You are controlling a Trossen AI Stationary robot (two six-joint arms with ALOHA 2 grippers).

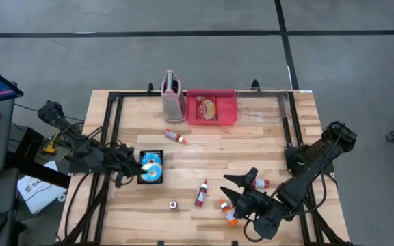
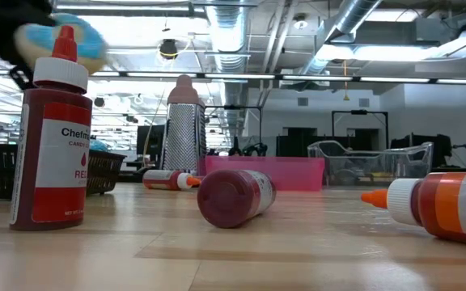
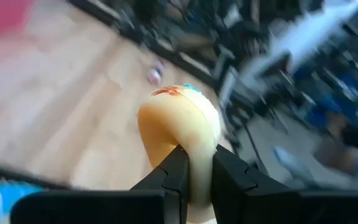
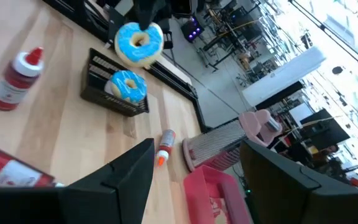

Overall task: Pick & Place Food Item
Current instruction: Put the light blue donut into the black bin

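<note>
The left gripper should lower the held donut [image 3: 182,124] about 9 cm toward the basket before releasing it, as the donut hangs high above the black basket [image 3: 11,180].
A blue-iced donut [image 4: 138,42] hangs in the air above a black basket [image 4: 107,99], with my left gripper [image 1: 132,164] shut on it. A second blue-iced donut [image 4: 128,86] lies in the basket. In the left wrist view the held donut [image 3: 179,124] shows its tan underside. The low view catches it blurred at the upper left [image 2: 59,36]. My right gripper [image 1: 232,190] stands open near the table's front right, among the sauce bottles, and touches nothing. My left gripper pinches the donut's rim [image 3: 194,165] between its two fingers [image 3: 173,174]. The fingers come nearly level from the table's left side. The donut stands out beyond the fingertips, lifted clear of the basket and the table.
A pink tray [image 1: 211,108] and a metal grater [image 1: 172,97] stand at the far edge, a clear bin [image 1: 262,106] beside them. Red sauce bottles [image 1: 202,193] [image 1: 176,136] and orange-capped ones [image 1: 228,212] lie scattered. One red bottle [image 2: 51,137] stands upright.
</note>
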